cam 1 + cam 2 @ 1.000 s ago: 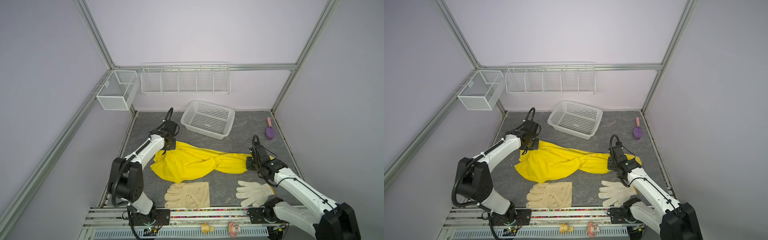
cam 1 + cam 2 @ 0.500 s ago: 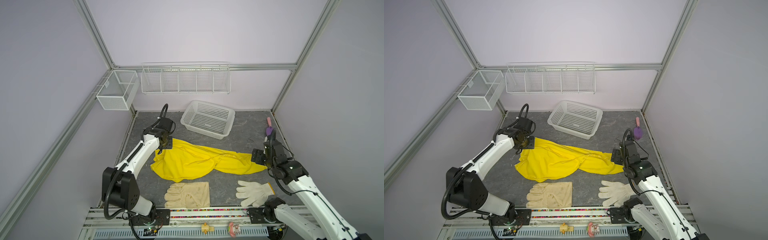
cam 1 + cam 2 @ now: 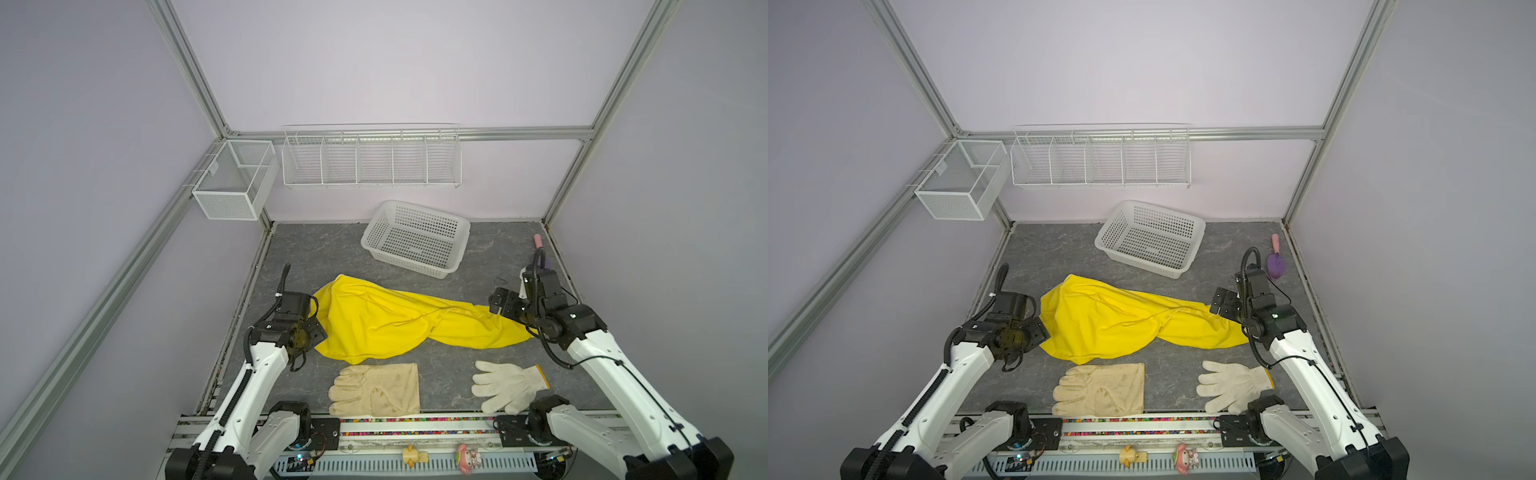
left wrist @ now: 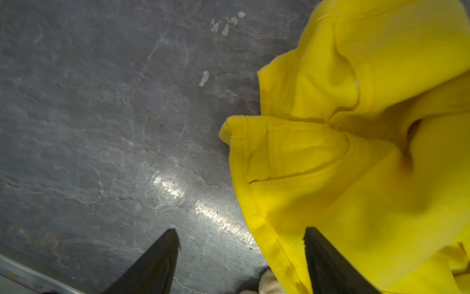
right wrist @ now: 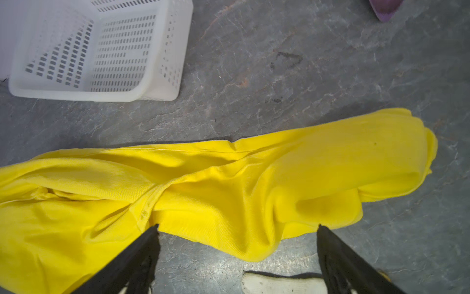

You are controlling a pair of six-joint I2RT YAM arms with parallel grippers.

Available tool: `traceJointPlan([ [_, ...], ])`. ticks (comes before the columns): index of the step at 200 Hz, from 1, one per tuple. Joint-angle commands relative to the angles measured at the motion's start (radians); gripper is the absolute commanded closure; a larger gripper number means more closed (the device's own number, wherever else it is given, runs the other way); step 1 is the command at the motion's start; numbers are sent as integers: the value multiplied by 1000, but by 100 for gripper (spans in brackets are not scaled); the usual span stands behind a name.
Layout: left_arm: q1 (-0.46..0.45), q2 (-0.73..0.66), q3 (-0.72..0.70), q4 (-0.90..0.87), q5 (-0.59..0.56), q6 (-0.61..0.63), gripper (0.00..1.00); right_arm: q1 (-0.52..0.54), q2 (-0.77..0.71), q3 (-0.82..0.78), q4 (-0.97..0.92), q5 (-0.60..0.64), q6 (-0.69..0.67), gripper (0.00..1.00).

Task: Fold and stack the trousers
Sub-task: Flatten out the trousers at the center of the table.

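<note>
Next, my left gripper grabs the trousers' waistband at the wide end, and the narrow end stays free to straighten for folding.
The bright yellow trousers point(image 3: 395, 324) point(image 3: 1121, 324) lie stretched sideways across the middle of the grey table, wrinkled, with the wide end at the left and the narrow end at the right. My left gripper point(image 3: 311, 332) point(image 4: 240, 229) hovers open at the left end. One of its fingers is over the hem of the trousers point(image 4: 356, 152) and the other over bare table. My right gripper point(image 3: 503, 307) point(image 5: 237, 225) hangs open above the right end of the trousers point(image 5: 229, 191). Neither gripper holds anything.
A white perforated basket point(image 3: 415, 241) stands behind the trousers. A cream leather glove point(image 3: 376, 388) and a white knitted glove point(image 3: 509, 384) lie near the front edge. A purple tool point(image 3: 1276, 264) lies at the far right. A wire rack point(image 3: 370, 158) and a mesh box point(image 3: 232, 183) hang on the walls.
Both grippers have opened and let go of the trousers' ends. The left arm has drawn back toward the front, the right arm has risen. The trousers lie still.
</note>
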Motion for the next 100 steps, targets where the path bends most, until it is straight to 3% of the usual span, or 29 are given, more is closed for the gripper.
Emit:
traceJointPlan([
  [1,52,-17,-67,175,123,-91,23,-31,-14,-46,-13,-11,101,3],
  [50,71,93,-160,374,188,-146,32,-65,3,-85,-8,-45,176,3],
  [76,82,144,-185,435,208,-148,50,-65,14,-103,15,-81,226,5],
  [100,82,142,-155,428,239,-136,77,-66,42,-99,26,-108,245,11],
])
